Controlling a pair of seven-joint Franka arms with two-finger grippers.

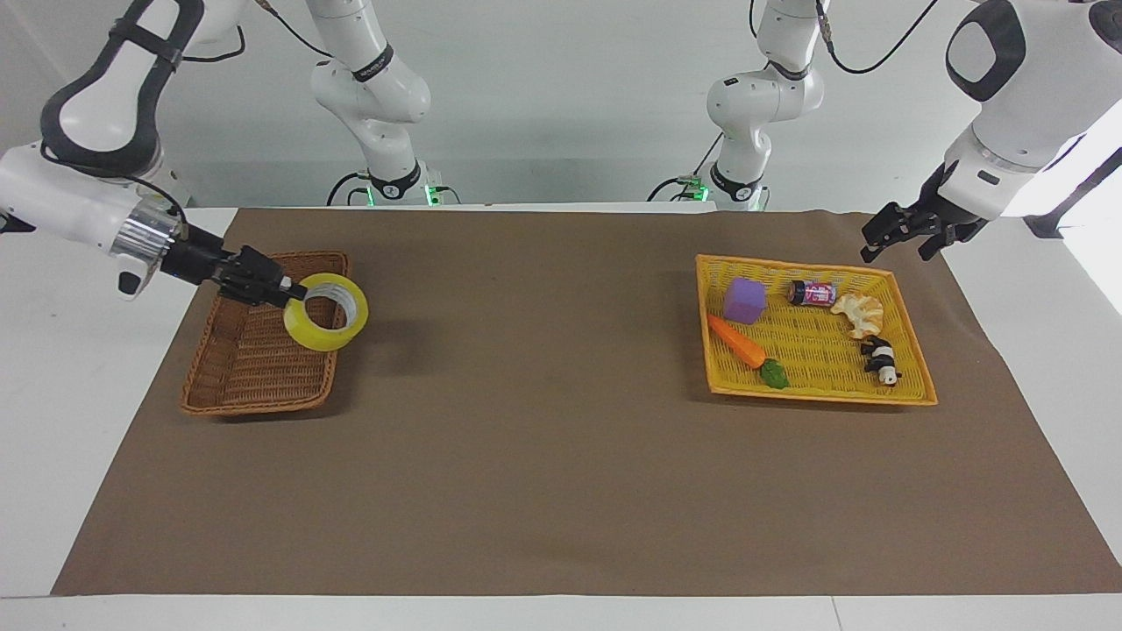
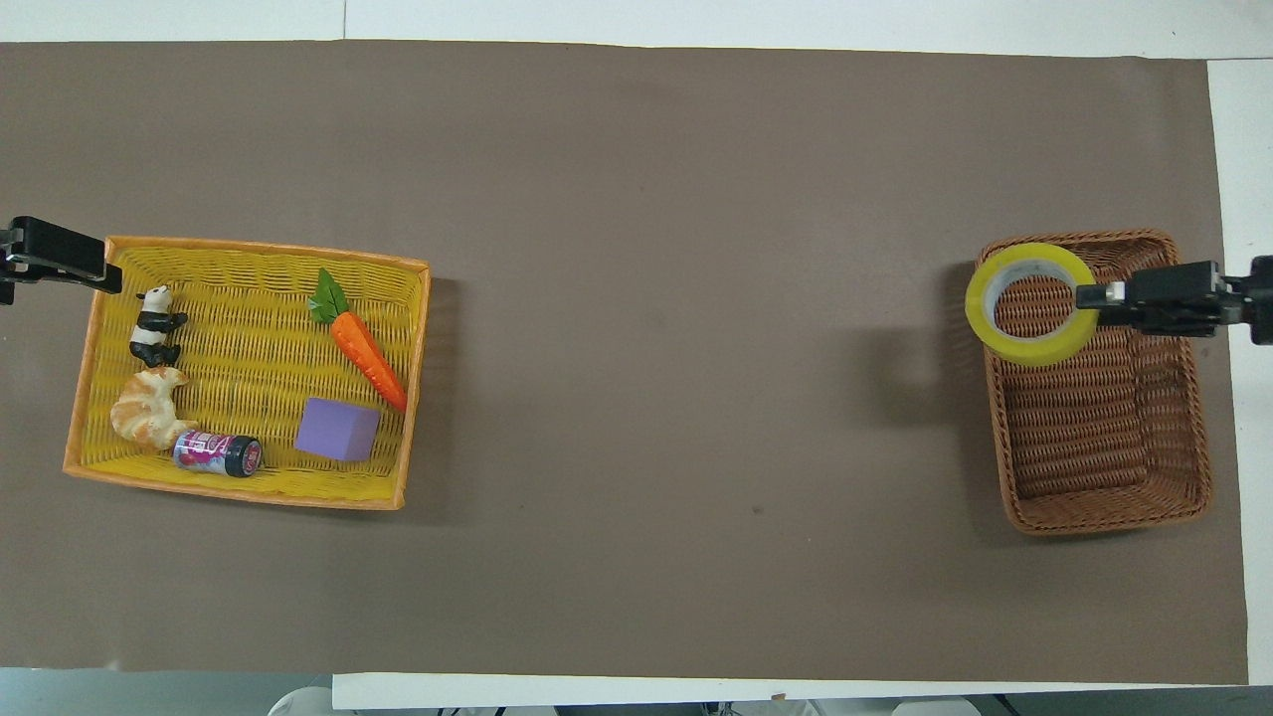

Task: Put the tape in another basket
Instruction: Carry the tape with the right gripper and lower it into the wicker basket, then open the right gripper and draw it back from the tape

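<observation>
The yellow tape [image 2: 1033,348] is high above the brown basket's rim [image 2: 999,442], so it would drop if I opened now. My right gripper should keep holding the tape, lower it about 11 cm and move it about 11 cm across, toward the middle of the basket, before letting go.
The tape [image 1: 307,331], a yellow roll with a white core, hangs in my right gripper [image 1: 294,295], which is shut on its rim. It is held over the brown wicker basket [image 1: 254,368], above the basket's edge toward the table's middle. In the overhead view the tape [image 2: 1034,350] covers the basket's [image 2: 1094,447] corner, with the right gripper [image 2: 1089,295] over the basket. My left gripper [image 1: 898,245] is open and empty in the air, beside the yellow tray's corner at the left arm's end. One of its fingers [image 2: 60,261] shows at the overhead view's edge.
The flat yellow tray [image 1: 912,399] holds a purple cube [image 1: 744,301], a toy carrot [image 1: 738,342], a small can [image 1: 812,293], an orange-and-white toy cat [image 1: 859,311] and a toy panda [image 1: 881,359]. A brown mat [image 1: 561,456] covers the table between the tray and the basket.
</observation>
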